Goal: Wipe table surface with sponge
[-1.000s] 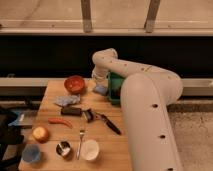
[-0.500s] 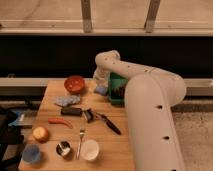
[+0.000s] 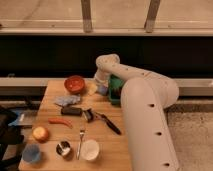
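Note:
The sponge has the table surface to wipe, so next my gripper will grab the sponge by its light-blue block body (image 3: 101, 90) for that job.
The sponge (image 3: 94, 88), a small light-blue block with a pale yellow face, lies at the back of the wooden table surface (image 3: 55, 92), just right of the orange bowl. My gripper (image 3: 102, 88) hangs down from the white wrist directly at the sponge's right end and stands open. The arm hides where it meets the sponge, so contact cannot be told. The thick white arm reaches in from the right and covers the table's right edge.
An orange bowl (image 3: 75, 84) and a pale rag (image 3: 66, 101) sit left of the sponge. A black brush (image 3: 73, 111), a dark-handled tool (image 3: 107, 123), a red pepper (image 3: 60, 121), a fork (image 3: 81, 140), an orange fruit (image 3: 40, 133), a blue cup (image 3: 31, 153), a metal cup (image 3: 63, 148) and a white cup (image 3: 90, 149) lie nearer. A green object (image 3: 116, 86) sits just right of the wrist, partly hidden by the arm.
The arm's big segment has shifted slightly while the gripper stays at the sponge. Nothing on the table has moved noticeably.

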Robot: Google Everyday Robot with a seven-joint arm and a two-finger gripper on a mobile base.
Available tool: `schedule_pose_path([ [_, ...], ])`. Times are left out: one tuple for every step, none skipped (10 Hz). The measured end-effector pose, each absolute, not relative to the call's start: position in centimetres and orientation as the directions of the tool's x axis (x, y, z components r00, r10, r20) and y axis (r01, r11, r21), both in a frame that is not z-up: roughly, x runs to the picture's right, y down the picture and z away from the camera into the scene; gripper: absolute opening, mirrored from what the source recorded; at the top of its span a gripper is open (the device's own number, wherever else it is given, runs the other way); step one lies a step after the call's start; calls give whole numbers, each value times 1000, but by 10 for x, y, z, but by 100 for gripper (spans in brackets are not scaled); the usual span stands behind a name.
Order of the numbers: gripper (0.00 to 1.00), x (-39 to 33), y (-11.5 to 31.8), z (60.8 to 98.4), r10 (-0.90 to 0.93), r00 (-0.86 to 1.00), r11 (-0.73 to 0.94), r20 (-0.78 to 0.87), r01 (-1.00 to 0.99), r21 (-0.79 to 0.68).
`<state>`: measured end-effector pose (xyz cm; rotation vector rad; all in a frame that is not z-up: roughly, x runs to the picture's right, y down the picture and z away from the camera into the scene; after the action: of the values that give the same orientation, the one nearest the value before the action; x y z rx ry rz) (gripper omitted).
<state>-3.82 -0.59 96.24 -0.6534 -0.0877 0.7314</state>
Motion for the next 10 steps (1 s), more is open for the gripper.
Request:
schedule_pose_path([
  [80,-38,-6,968,641,752,557,-150,-591,-583],
  [80,-36,-9,970,640,753,560,-152,-592,-580],
  [80,-32,-11,974,637,755,562,-157,-594,-576],
  [80,-28,-15,979,636,754,562,-163,-598,-571],
  [80,-26,-14,985,632,755,560,-172,-599,-572],
  [80,-24,-15,990,630,756,559,-178,-601,-572],
  [80,-24,-11,998,628,755,551,-188,-602,-579],
  [80,-23,-9,1002,629,753,545,-192,-604,-582],
  [80,-21,-4,1006,629,750,534,-203,-607,-588],
  [75,-21,-1,1009,630,749,530,-205,-608,-591],
])
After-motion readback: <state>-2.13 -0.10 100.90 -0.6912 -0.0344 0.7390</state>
